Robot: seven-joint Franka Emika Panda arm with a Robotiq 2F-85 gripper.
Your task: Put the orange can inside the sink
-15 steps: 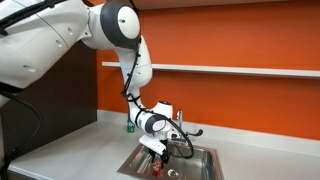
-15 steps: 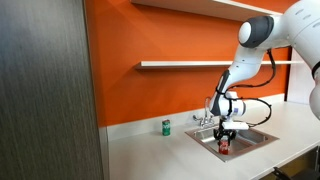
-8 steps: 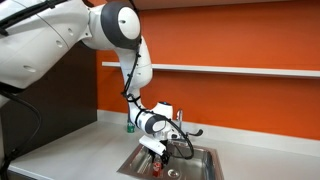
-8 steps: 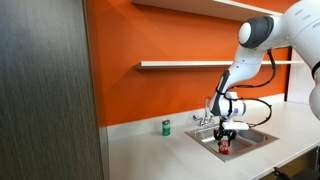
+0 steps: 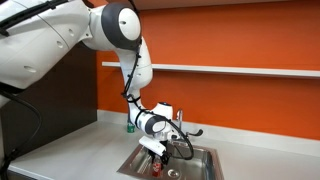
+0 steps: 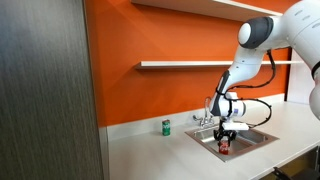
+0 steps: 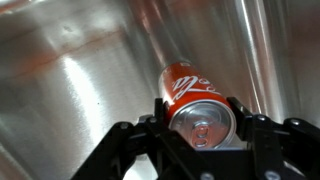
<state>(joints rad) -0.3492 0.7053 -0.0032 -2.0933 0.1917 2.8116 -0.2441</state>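
The red can is upright and low inside the basin and would stand in the sink [image 7: 70, 90], so the robot's gripper should open.
The red can [image 7: 193, 103] shows in the wrist view between my two black fingers, its metallic top toward the camera. My gripper [image 7: 197, 115] is shut on it, inside the stainless-steel sink [image 7: 70, 90]. In both exterior views the gripper [image 5: 158, 159] [image 6: 225, 137] is lowered into the sink basin [image 5: 200, 163] [image 6: 255, 138], with the can [image 6: 224, 146] at its tip. The chrome faucet [image 5: 181, 127] [image 6: 205, 118] stands behind the basin.
A green can [image 6: 166, 126] [image 5: 128, 126] stands on the white counter by the orange wall. A white shelf [image 6: 180, 65] runs along the wall above. A dark cabinet [image 6: 45, 90] stands at one end of the counter.
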